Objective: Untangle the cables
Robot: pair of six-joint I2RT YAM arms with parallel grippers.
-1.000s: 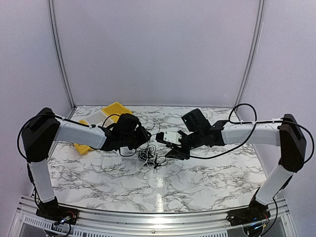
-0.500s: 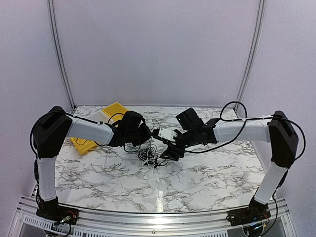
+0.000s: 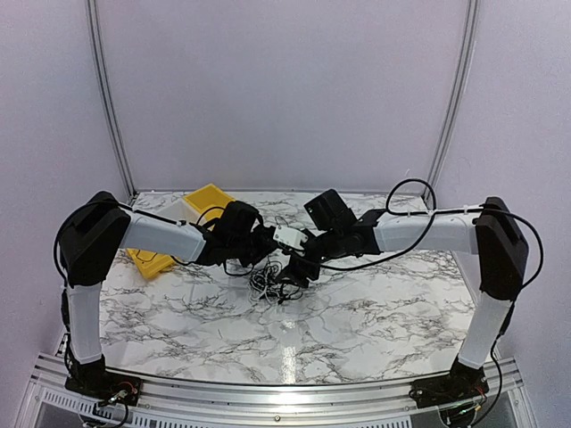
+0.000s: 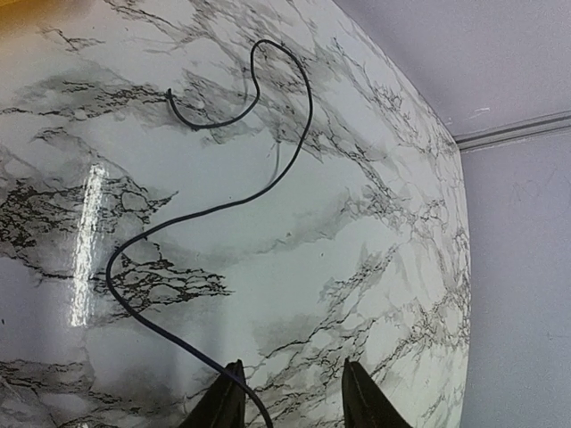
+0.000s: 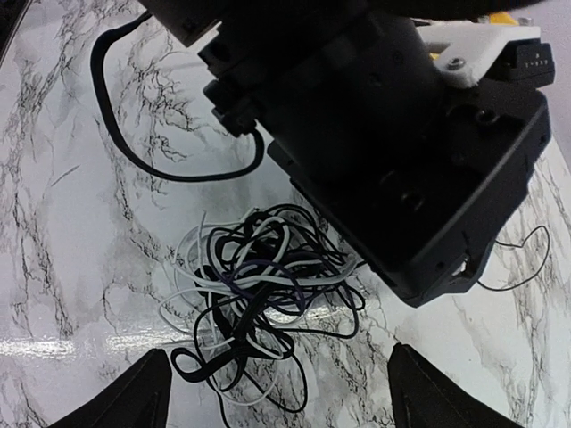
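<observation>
I should close my left gripper on the dark piece of cable [image 4: 251,392] now. The piece crosses one finger into the open gap, so my gripper would hold the piece if I closed now.
The cables [image 5: 259,285] form a loose clump of thin black and pale strands on the marble table [image 3: 375,303]; from above the clump [image 3: 268,285] lies at mid-table. My right gripper [image 5: 285,397] hangs over it, open wide, a finger on each side and nothing gripped. In the top view this gripper [image 3: 288,268] sits over the right side of the clump. My left gripper [image 4: 294,399] is open. One dark strand [image 4: 268,178] snakes across the table and passes its left fingertip [image 4: 227,401]. From above, the left gripper [image 3: 265,243] is close behind the clump.
Yellow bins [image 3: 211,195] and a white bin [image 3: 173,211] stand at the back left, behind the left arm. The left wrist's black housing [image 5: 384,134] fills the top of the right wrist view. Both grippers nearly meet over the clump.
The right gripper has moved left, over the clump, and opened wider. The left arm shifted slightly right; its jaws narrowed and are still closing.
</observation>
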